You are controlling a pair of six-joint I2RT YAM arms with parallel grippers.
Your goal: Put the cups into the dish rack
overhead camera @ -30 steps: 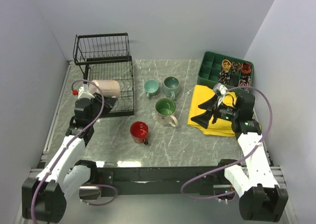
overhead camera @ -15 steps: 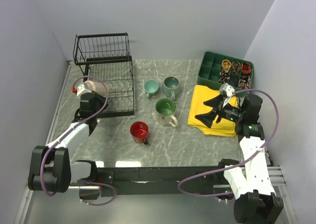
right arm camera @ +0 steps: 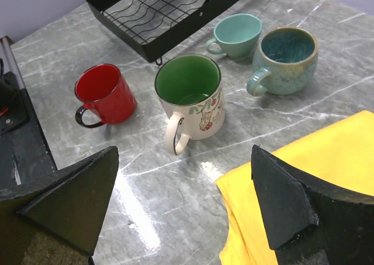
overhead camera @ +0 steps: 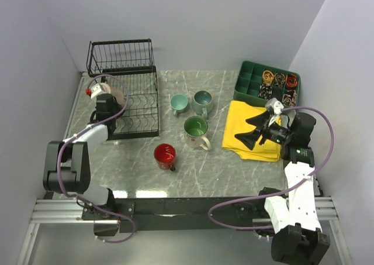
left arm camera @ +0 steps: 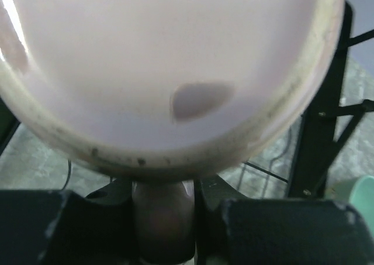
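Observation:
The beige mug would fall if my left gripper opened now. I should move it about 8 cm outward and lower it about 5 cm first, then let go of it on the rack.
My left gripper (overhead camera: 110,99) is at the left edge of the black wire dish rack (overhead camera: 139,110). It is shut on the handle of the beige mug (overhead camera: 117,94). In the left wrist view the mug's pale underside (left arm camera: 169,72) fills the frame, with its handle between my fingers (left arm camera: 163,218). On the table stand a red mug (overhead camera: 165,155), a cream mug with green inside (overhead camera: 196,128) and two teal mugs (overhead camera: 179,103) (overhead camera: 203,100). My right gripper (overhead camera: 244,129) is open and empty over the yellow cloth (overhead camera: 239,110). No yellow mug is in view.
A green compartment tray (overhead camera: 248,83) with small items stands at the back right. The right wrist view shows the red mug (right arm camera: 105,92), the cream mug (right arm camera: 190,95), both teal mugs (right arm camera: 238,34) (right arm camera: 287,57), the rack's corner (right arm camera: 169,13) and the cloth (right arm camera: 315,177).
My left gripper has moved forward and down with the beige mug, along the rack's left edge. My right gripper has pulled slightly back to the right, still open.

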